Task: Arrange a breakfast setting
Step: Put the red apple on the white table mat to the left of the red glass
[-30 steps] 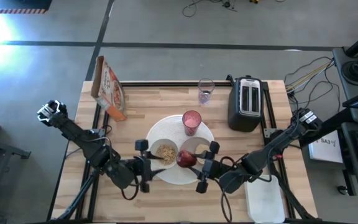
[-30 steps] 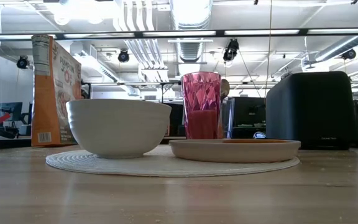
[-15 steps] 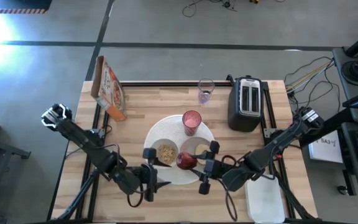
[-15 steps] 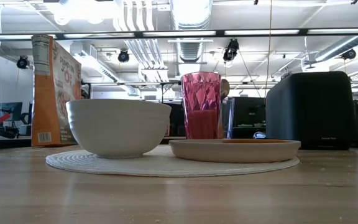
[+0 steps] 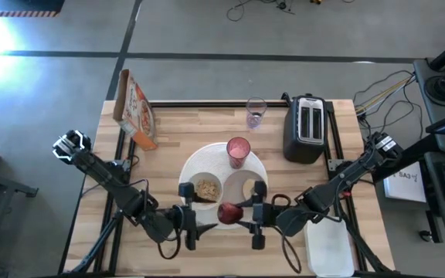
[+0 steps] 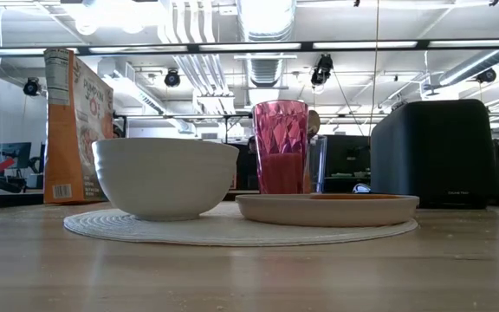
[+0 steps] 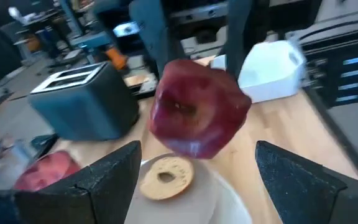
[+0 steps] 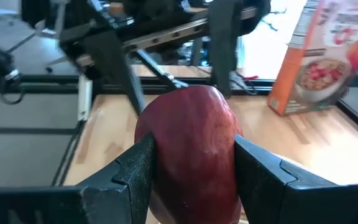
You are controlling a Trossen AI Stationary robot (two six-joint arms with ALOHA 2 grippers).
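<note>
My left gripper's fingers are on either side of the red apple but don't reach far enough, so they would miss if I closed now. I should move toward the apple first.
A red apple hangs in the air over the near rim of the round white placemat, and my right gripper is shut on it from the right. My left gripper faces it from the left, open. Its fingers stand on either side of the apple with gaps. On the placemat stand a white bowl of cereal, a small grey plate bearing a bagel half, and a pink tumbler. My right gripper pinches the apple between its two fingers, one on each opposite side of the fruit. The fingers come in about level from the table's right. The apple is lifted clear, above the placemat's near rim.
A cereal box stands at the far left. A black toaster stands at the far right, with a clear glass next to it. A white tray lies at the near right corner. Bare wood lies near the front edge.
The apple has moved toward the table's near edge, from over the plate to over the placemat's near rim, as my right gripper swung that way. My left gripper has also shifted toward the near edge and a little right, still facing the apple.
</note>
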